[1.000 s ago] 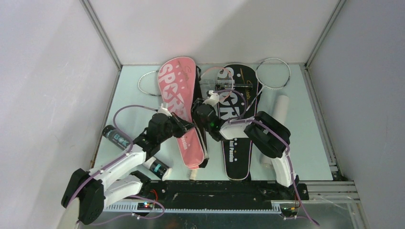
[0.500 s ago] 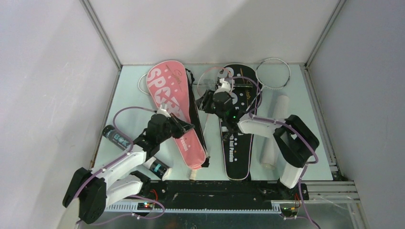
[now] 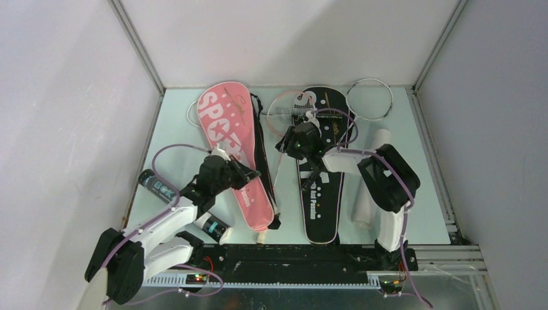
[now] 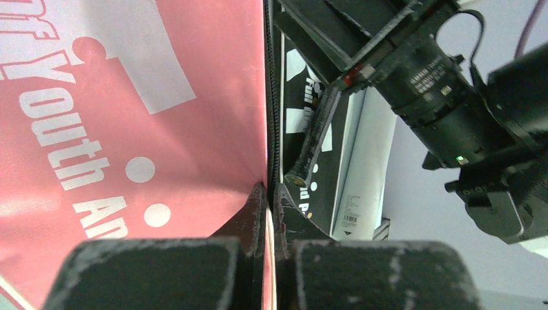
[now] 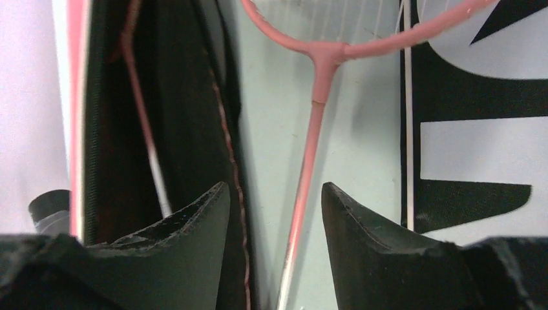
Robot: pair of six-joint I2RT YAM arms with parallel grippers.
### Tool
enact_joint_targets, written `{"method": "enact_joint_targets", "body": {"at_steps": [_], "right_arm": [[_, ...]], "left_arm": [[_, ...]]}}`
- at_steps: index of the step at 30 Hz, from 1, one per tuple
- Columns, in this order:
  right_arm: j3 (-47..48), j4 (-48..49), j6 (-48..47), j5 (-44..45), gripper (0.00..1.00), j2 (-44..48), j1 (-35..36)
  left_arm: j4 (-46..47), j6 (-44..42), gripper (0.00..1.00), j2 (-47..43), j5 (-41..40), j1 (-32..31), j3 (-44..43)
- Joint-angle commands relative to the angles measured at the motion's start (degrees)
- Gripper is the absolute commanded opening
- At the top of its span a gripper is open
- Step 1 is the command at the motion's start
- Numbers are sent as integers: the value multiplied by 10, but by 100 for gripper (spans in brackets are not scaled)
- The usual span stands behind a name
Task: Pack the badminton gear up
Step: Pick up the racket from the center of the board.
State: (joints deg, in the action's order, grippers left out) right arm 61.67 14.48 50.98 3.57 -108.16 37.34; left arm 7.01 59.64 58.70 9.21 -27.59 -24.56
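Note:
The racket's shaft (image 5: 302, 192) is still below the open fingers of my right gripper, so my gripper needs to come down before it closes.
The pink "SPORT" cover (image 3: 227, 139) lies left of centre, and my left gripper (image 3: 251, 173) (image 4: 268, 194) is shut on its zipped right edge. Beside it on the right lies the black cover (image 3: 320, 184) (image 5: 472, 129). The pink racket (image 3: 284, 111) rests on the table between the two covers. In the right wrist view its shaft (image 5: 304, 187) runs between the fingers of my right gripper (image 3: 289, 143) (image 5: 276, 194), which is open and not touching it. A white racket head (image 3: 369, 100) lies at the back right. Another thin shaft (image 5: 145, 142) shows inside the pink cover's dark opening.
A white tube (image 3: 370, 184) lies right of the black cover. One black tube (image 3: 155, 184) lies at the left, passing (image 3: 213, 226) under the left arm. Another racket head (image 3: 194, 113) pokes out behind the pink cover. Side walls close in the table.
The pink cover's head has swung left. My right gripper has opened wider and moved from the pink cover's edge to the right, over the pink racket's shaft. The left gripper keeps its hold.

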Motion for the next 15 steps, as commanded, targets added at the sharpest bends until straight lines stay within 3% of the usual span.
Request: {"method": "enact_joint_targets", "body": {"at_steps": [1,10,12,15], "right_arm": [[41,-1,33,-26,56,-46,-5],[57,36,54,-51,53,-103,-5],[57,47,52,-53,46,-104,-7],[55,43,44,-52,28,-94,-12]], "left_arm": [[8,-23,0,-22,-13,6,12],[3,-24,0,-34,-12,12,17],[2,-24,0,-34,-11,12,16],[1,-24,0,-36,-11,14,15]]}}
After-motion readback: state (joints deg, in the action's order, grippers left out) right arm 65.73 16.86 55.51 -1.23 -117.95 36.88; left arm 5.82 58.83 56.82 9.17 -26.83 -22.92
